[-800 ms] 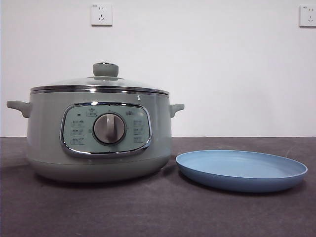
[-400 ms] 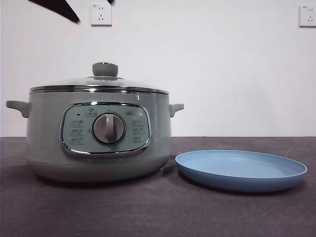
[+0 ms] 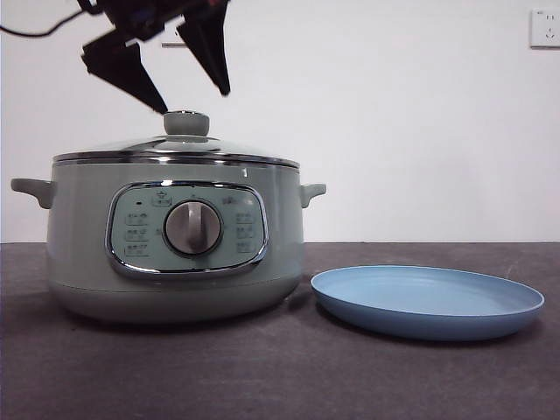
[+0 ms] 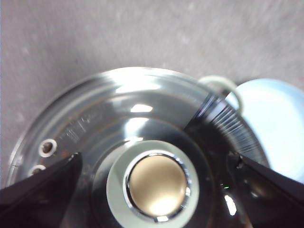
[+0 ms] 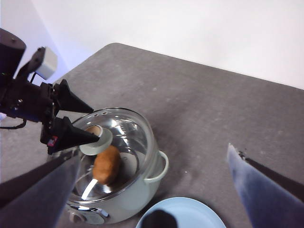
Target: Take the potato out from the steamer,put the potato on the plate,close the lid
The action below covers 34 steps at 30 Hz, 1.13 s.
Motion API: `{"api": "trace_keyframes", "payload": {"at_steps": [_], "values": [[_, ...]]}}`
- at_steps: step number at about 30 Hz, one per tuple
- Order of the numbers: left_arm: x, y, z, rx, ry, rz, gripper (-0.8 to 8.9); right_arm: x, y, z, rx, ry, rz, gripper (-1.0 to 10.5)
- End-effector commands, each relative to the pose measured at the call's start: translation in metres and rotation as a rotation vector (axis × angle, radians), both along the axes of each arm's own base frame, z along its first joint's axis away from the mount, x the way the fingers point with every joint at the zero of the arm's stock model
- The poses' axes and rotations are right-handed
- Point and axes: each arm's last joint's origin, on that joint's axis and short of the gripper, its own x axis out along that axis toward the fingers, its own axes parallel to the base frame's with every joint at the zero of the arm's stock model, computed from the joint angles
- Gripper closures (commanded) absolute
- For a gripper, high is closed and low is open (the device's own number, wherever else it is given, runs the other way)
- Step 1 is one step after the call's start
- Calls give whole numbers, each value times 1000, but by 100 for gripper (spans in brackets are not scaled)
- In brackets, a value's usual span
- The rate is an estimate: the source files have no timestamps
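Note:
Next, my left gripper picks up the glass lid by its raised round knob, since the lid spreads too wide for the fingers.
The pale green steamer stands on the table's left with its glass lid on. Through the lid the orange-brown potato shows inside the steamer. My left gripper hangs open just above the lid's knob, one jaw on each side, not touching it. In the left wrist view the knob sits between the open jaws of the left gripper. The blue plate lies empty to the steamer's right. My right gripper is open, high above the table.
The dark grey table runs back to a white wall with two sockets. The steamer's side handle points toward the plate, with a small gap between the two.
The left gripper has come down from the top edge of the front view to just over the lid's knob. Steamer, lid and plate have not moved.

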Motion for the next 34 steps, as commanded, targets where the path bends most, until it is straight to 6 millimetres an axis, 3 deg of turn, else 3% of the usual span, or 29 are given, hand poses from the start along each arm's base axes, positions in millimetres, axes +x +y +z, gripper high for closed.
{"api": "trace_keyframes", "payload": {"at_steps": [1, 4, 7, 13, 19, 24, 27, 34], "values": [[5, -3, -8, 17, 21, -1, 252, 0, 0, 1, -2, -4, -2, 286], [8, -4, -13, 30, 38, 2, 271, 0, 0, 1, -2, -3, -2, 286], [9, -5, -19, 42, 67, 1, 387, 0, 0, 1, -2, -3, -2, 287], [11, -5, -26, 59, 104, 0, 412, 0, 0, 1, -2, -3, -2, 287], [9, -6, -27, 72, 115, -23, 832, 0, 0, 1, -2, -3, -3, 289], [9, -5, -24, 76, 102, -35, 822, 0, 1, 1, -1, -7, -2, 289], [9, -5, -11, 69, 86, -35, 822, 0, 1, 1, 1, -8, 1, 289], [2, -2, 55, 38, -46, -57, 822, 0, 1, 2, 37, 20, -15, 289]]}}
